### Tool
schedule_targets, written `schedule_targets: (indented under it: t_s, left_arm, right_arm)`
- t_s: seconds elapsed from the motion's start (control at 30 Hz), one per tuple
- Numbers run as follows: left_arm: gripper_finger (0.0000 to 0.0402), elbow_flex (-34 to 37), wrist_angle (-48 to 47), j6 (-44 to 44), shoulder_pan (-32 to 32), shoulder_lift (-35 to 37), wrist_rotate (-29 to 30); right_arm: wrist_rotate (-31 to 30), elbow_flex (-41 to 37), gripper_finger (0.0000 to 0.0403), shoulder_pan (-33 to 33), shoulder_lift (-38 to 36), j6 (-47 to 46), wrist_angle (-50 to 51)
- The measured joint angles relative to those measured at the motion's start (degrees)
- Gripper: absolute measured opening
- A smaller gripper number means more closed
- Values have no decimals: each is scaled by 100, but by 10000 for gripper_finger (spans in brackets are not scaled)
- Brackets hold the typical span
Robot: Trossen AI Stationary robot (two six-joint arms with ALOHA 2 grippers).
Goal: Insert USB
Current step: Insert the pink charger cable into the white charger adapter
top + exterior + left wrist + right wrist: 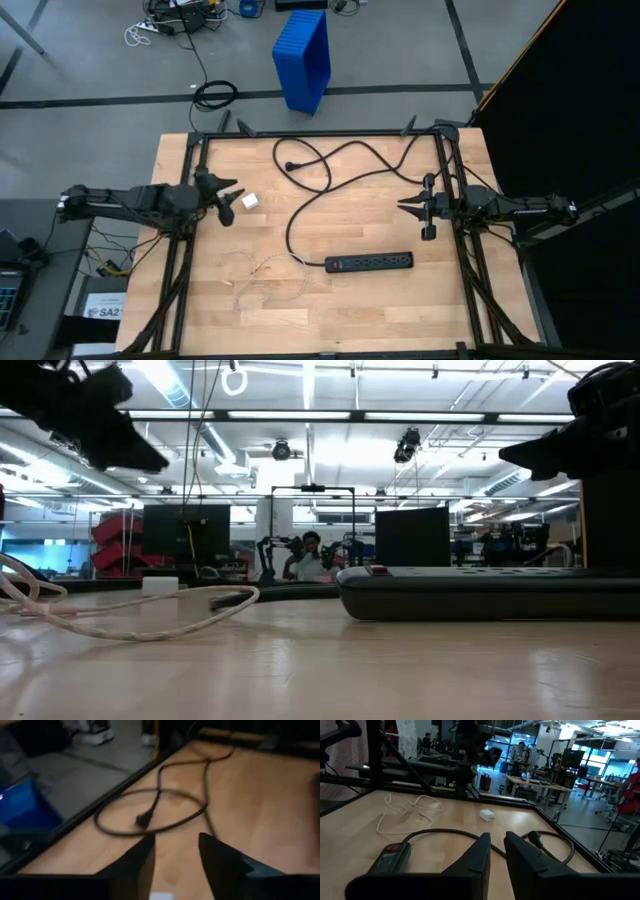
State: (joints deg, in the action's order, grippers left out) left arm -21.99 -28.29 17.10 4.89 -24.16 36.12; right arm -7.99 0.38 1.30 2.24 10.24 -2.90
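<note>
My left gripper grabs the white charger cube (pixel 250 201) next, so that the USB plug (pixel 228 283) of the pale cable can be inserted into it later.
The USB cable (pixel 262 272) is thin and pale. It lies in loose loops flat on the wooden table, left of the black power strip (pixel 370 262), and also shows in the low view (pixel 130 622) and the right wrist view (pixel 405 807). Its plug I cannot make out. A small white charger cube (pixel 250 201) sits on the table just in front of my left gripper (pixel 232 197), which hovers open (pixel 175 837). My right gripper (pixel 408 207) hangs over the table's right part, its fingers a narrow gap apart (pixel 496 837), touching nothing.
The power strip's thick black cord (pixel 330 170) winds in loops across the far half of the table and ends in a black plug (pixel 142 820). A black metal frame (pixel 320 133) edges the table. A blue bin (pixel 303 58) stands on the floor beyond the table.
</note>
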Motion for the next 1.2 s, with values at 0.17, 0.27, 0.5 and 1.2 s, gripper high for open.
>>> schedule_targets:
  t_s: [0.17,0.27,0.5,1.2]
  left_arm:
    - [215,281,355,1050,0,-884,163]
    - [233,431,414,1527,0,-1381,212]
    - [245,633,449,2082,0,-2127,221]
    - [246,629,1269,1423,-585,-3189,-108]
  right_arm:
    - [0,0,27,0,0,0,0]
    - [0,0,25,0,0,0,-2]
    - [0,0,31,0,0,0,-4]
    - [2,1,29,0,13,1,-150]
